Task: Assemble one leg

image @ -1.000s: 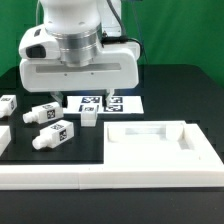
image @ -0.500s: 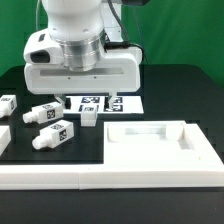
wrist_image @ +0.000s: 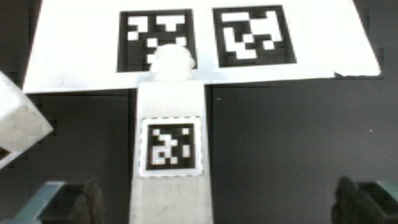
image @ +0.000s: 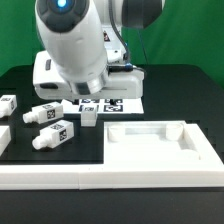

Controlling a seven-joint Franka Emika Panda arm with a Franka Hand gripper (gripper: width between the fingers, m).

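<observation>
My gripper moves lower, before it closes on the tagged white leg, since in the wrist view my fingers stop above the leg and closing now would miss.
The leg (wrist_image: pixel 173 105) is a small white post with a black-and-white tag on its side. It lies on the black table with its far end touching the edge of the marker board (wrist_image: pixel 196 35). In the exterior view this leg (image: pixel 88 116) sits just in front of the marker board (image: pixel 120 103). My gripper (wrist_image: pixel 217 200) is open above it, with one dark finger (wrist_image: pixel 71 200) on either side. The leg stands nearer that finger than the other one, and nothing is held. In the exterior view the gripper (image: pixel 90 98) hangs just over the leg.
Two more legs (image: pixel 41 114) (image: pixel 55 133) lie at the exterior view's left, with others (image: pixel 8 104) at the edge. One white part (wrist_image: pixel 15 110) shows beside the leg in the wrist view. A white walled frame (image: pixel 190 140) and a long white bar (image: pixel 60 175) stand in front.
The hand has tipped with its top toward the exterior camera and the arm has tilted over toward the exterior view's left, coming lower over the leg. The legs have not moved.
</observation>
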